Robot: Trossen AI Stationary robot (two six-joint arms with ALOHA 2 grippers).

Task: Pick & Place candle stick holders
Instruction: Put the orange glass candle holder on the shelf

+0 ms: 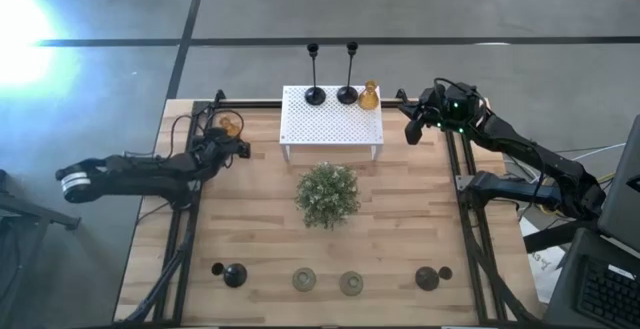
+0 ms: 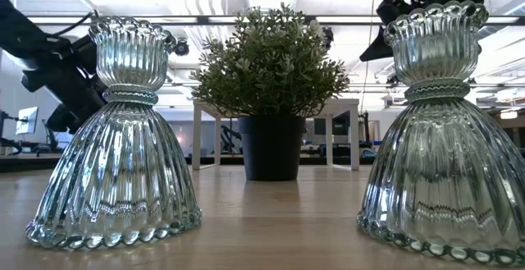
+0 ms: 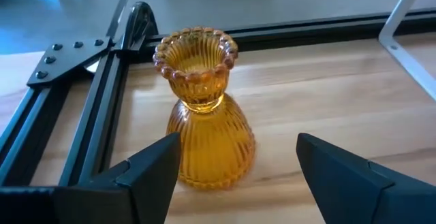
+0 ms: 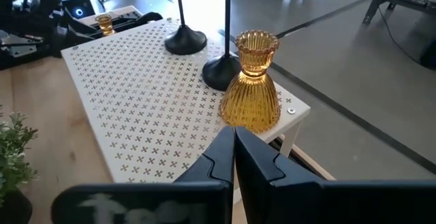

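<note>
Next, my left gripper grabs the amber glass holder by its narrow neck [image 1: 228, 125] [image 3: 203, 104] to set the holder on the white perforated stand.
An amber glass holder [image 3: 204, 108] stands upright on its base on the wooden table at the far left [image 1: 229, 125]. My left gripper [image 3: 235, 163] is open just short of it, a finger on either side, touching nothing. A second amber holder [image 4: 253, 84] stands on the white perforated stand [image 1: 330, 119] at its far right corner, beside two tall black holders [image 1: 316, 74] [image 1: 349, 71]. My right gripper [image 4: 234, 149] [image 1: 412, 129] is shut and empty, right of the stand. Two pale glass holders [image 2: 123, 139] [image 2: 439, 130] and two tall black holders [image 1: 232, 274] [image 1: 428, 278] stand along the near edge.
A bushy green plant [image 1: 327, 194] in a dark pot stands at the table's middle, just in front of the stand. Black frame rails [image 3: 102, 108] run along the table's left and right sides, close by the left amber holder.
</note>
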